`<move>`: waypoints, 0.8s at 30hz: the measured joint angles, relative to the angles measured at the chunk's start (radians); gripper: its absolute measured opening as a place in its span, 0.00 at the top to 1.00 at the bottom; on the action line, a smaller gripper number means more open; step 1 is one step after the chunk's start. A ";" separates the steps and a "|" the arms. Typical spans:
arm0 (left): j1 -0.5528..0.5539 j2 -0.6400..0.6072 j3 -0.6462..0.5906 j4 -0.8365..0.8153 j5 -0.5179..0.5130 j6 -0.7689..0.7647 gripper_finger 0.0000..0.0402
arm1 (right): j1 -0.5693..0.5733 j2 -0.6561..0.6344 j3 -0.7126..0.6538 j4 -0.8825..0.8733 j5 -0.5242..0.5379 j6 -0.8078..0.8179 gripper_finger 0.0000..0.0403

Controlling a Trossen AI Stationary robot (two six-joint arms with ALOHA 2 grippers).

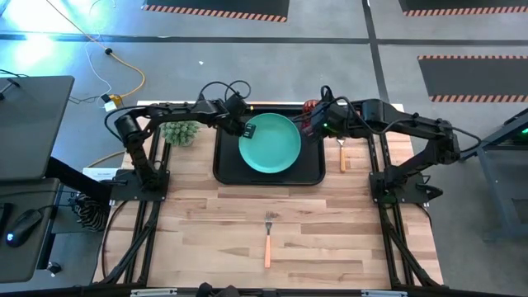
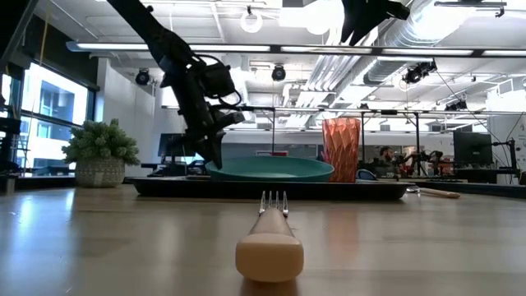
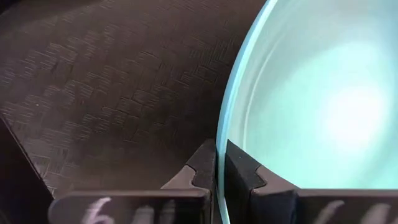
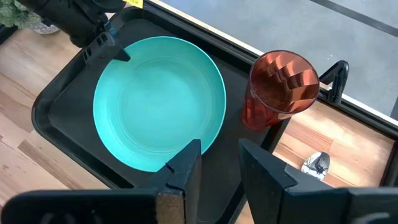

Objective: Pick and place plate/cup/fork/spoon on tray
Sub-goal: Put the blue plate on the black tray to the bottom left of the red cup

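Observation:
The turquoise plate (image 1: 270,172) (image 3: 229,112) is still held a little above the bottom of the black tray, within the tray's rim as seen from above. The plate would drop if let go now, so my left gripper needs to lower it a little more before opening.
The turquoise plate (image 1: 270,143) is in the black tray (image 1: 224,169) at the table's far middle. My left gripper (image 1: 247,129) is shut on the plate's left rim; it also shows in the low view (image 2: 209,152). The dark-red cup (image 4: 280,87) stands upright in the tray's far right corner. My right gripper (image 4: 221,155) is open and empty, up above the tray between plate and cup. The spoon (image 1: 342,153) lies on the table right of the tray. The fork (image 1: 268,235) lies on the table near the front. My left gripper pinches the plate's rim (image 3: 219,134) at its far left side between its two fingers (image 3: 202,165). The fingers come from the table's left, slanting down. The plate sits about level and low over the tray floor; I cannot tell whether it rests on it.
A small potted plant (image 1: 180,132) stands left of the tray, under my left arm. The spoon's bowl (image 4: 317,163) lies close to the tray's right rim. The wooden table between the tray and the fork is bare.

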 joint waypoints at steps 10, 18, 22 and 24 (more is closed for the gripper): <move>0.008 0.001 0.000 0.000 -0.004 0.006 0.98 | 0.000 0.000 0.000 0.000 0.000 0.000 0.75; 0.007 0.001 0.000 0.000 -0.006 0.007 0.98 | 0.000 0.000 0.000 0.000 -0.001 0.000 0.75; 0.007 0.001 0.000 0.000 0.000 0.007 0.96 | 0.000 0.000 0.000 0.000 -0.004 0.000 0.75; 0.007 0.001 0.000 -0.001 0.001 0.007 0.93 | 0.000 0.000 0.000 0.000 -0.011 0.000 0.75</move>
